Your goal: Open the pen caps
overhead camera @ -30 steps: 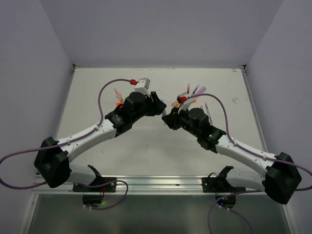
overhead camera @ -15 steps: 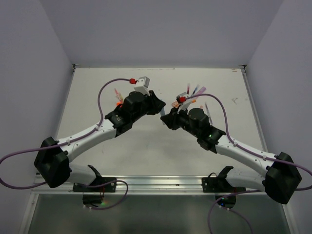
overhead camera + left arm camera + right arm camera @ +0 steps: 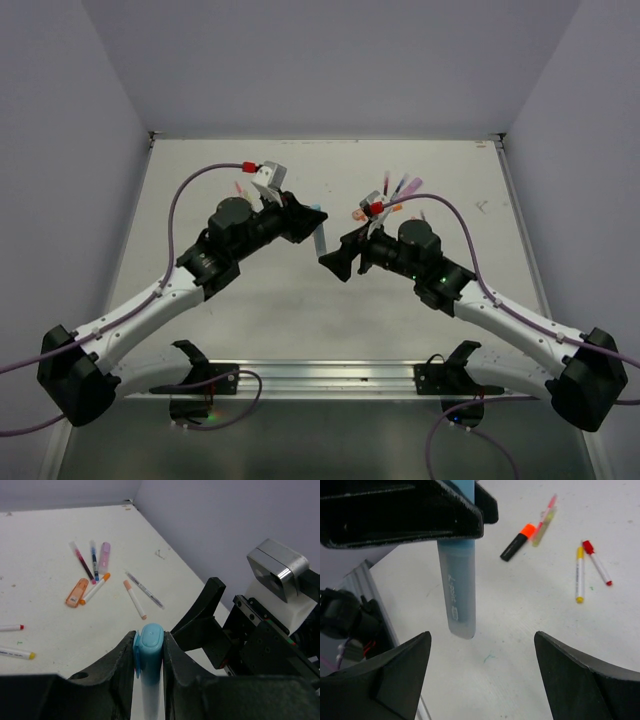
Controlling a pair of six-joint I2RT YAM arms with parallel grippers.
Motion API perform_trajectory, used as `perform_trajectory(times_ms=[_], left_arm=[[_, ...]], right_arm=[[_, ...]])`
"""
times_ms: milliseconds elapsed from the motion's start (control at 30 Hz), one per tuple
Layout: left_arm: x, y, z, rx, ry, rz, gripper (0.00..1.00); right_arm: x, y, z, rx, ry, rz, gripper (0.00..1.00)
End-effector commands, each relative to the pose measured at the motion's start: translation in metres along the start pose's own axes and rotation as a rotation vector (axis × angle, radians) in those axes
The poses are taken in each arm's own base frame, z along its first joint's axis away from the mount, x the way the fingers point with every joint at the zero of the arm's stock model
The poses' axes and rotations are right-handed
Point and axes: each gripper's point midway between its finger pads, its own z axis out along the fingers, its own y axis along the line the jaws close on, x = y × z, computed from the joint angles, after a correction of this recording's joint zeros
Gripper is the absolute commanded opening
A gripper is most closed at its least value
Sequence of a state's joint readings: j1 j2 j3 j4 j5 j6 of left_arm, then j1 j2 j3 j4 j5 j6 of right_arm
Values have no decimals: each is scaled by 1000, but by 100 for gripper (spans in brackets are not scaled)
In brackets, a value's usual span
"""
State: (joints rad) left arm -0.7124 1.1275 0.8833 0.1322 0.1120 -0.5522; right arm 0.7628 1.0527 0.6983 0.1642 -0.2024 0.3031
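My right gripper grabs the light blue highlighter's frosted body near its lower end [image 3: 320, 244] [image 3: 460, 611] next, so the left gripper is free to pull the highlighter's cap open.
My left gripper [image 3: 149, 639] is shut on a light blue highlighter [image 3: 150, 645], whose rounded blue end pokes up between the fingers. From the right wrist view its frosted barrel [image 3: 457, 596] hangs down out of the left gripper, above the table. My right gripper [image 3: 482, 639] stands wide open just short of the barrel's lower end, touching nothing. From above, the highlighter [image 3: 320, 236] sits between the left gripper [image 3: 302, 222] and the right gripper [image 3: 338, 258]. Whether a cap has come off it I cannot tell.
Loose pens lie on the white table: an orange highlighter [image 3: 76, 593], a purple one [image 3: 104, 556], several thin pens [image 3: 144, 589]. Also a black-and-orange marker [image 3: 516, 544], a yellow pen [image 3: 579, 574] and a red-capped pen [image 3: 597, 563]. Grey walls enclose the table.
My right gripper has opened wide and let go of the highlighter, backing off slightly. The left arm has swung left and higher, still holding the highlighter.
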Motion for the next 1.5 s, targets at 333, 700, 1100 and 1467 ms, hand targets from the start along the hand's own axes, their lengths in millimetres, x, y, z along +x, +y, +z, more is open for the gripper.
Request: perform_trajectory(times_ms=[333,700,1100,1467], left_arm=[[-16,-43,-50,472,-82,97,0],[-21,-53,-59,524,-125,63,0],[-22,-56,-56,571,-159,9,0],[-46,-63,-60,593,-250,47,0]], right_arm=[[-36,75,-8,-429,24,-103,84],[-40,70,6,-443,-2,-85,72],[-31,79,12,-526,24,-55,43],[8,74,3,-538,110,-15,0]])
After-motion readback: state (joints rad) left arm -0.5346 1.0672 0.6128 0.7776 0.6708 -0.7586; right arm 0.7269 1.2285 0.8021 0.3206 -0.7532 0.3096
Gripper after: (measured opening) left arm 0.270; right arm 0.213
